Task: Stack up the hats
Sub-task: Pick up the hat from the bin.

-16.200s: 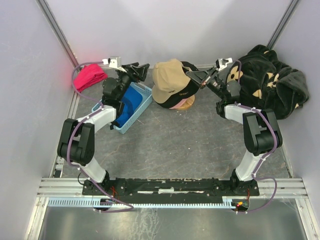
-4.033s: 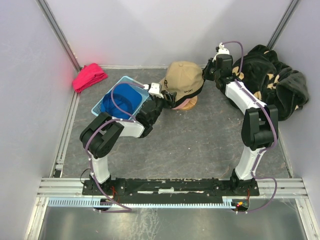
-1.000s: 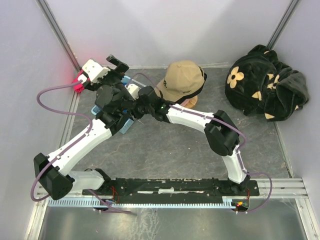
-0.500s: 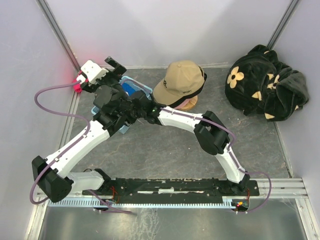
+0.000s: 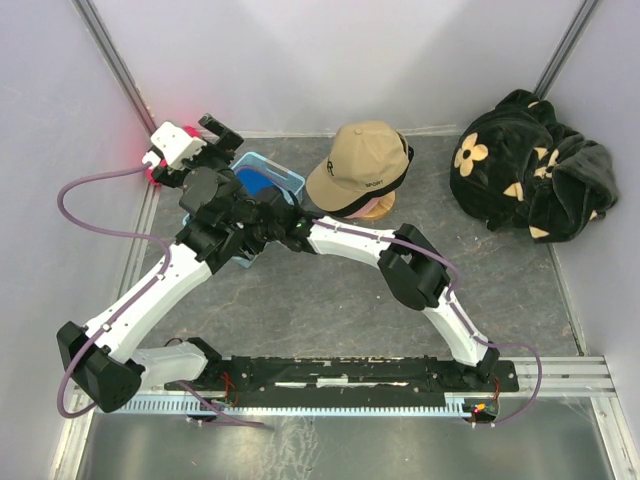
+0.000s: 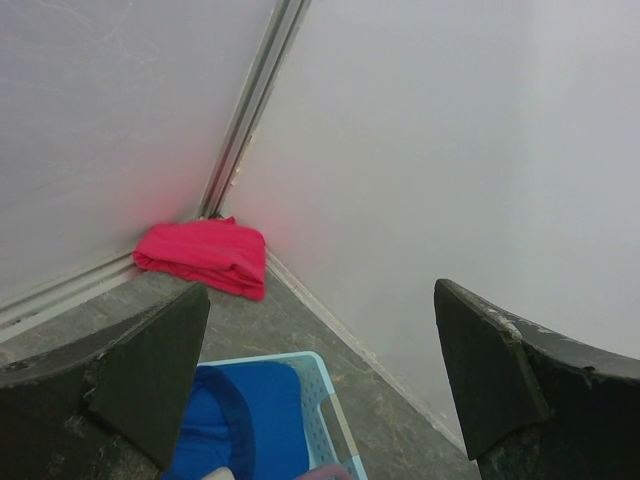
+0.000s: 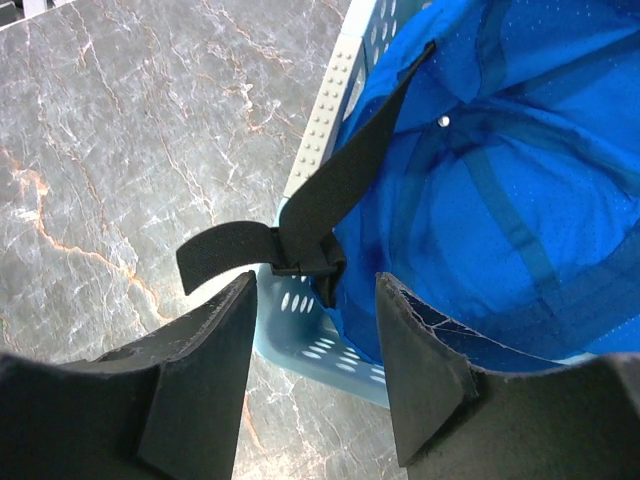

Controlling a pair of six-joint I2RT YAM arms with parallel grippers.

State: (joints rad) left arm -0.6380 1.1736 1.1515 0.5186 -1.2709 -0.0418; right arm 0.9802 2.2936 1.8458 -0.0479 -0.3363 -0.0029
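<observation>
My right gripper grabs the blue cap (image 7: 500, 180) by its black strap at the buckle (image 7: 318, 258) next, leaving the cap's opening free to stack over the tan cap.
Several hats sit stacked at the back centre: a tan cap (image 5: 358, 163) on top, a black cap (image 5: 388, 185) under it, a pink edge (image 5: 366, 209) at the bottom. A bright blue cap (image 7: 500, 180) lies upside down in a light blue basket (image 7: 322, 125), its black strap (image 7: 320, 215) hanging over the rim. My right gripper (image 7: 315, 370) is open just above the basket's corner, the cap's edge and strap buckle between its fingers, untouched. My left gripper (image 6: 320, 390) is open and empty, raised over the basket's far side (image 6: 322, 405) and facing the back-left corner.
A red-pink cloth bundle (image 6: 205, 257) lies in the back-left corner against the walls. A big black plush fabric with beige flowers (image 5: 530, 165) fills the back right. In the top view my two arms cross beside the basket (image 5: 285, 180).
My right gripper has slid left to the basket corner and its jaws have spread wider. The left arm has drawn back toward the back-left corner, still open.
</observation>
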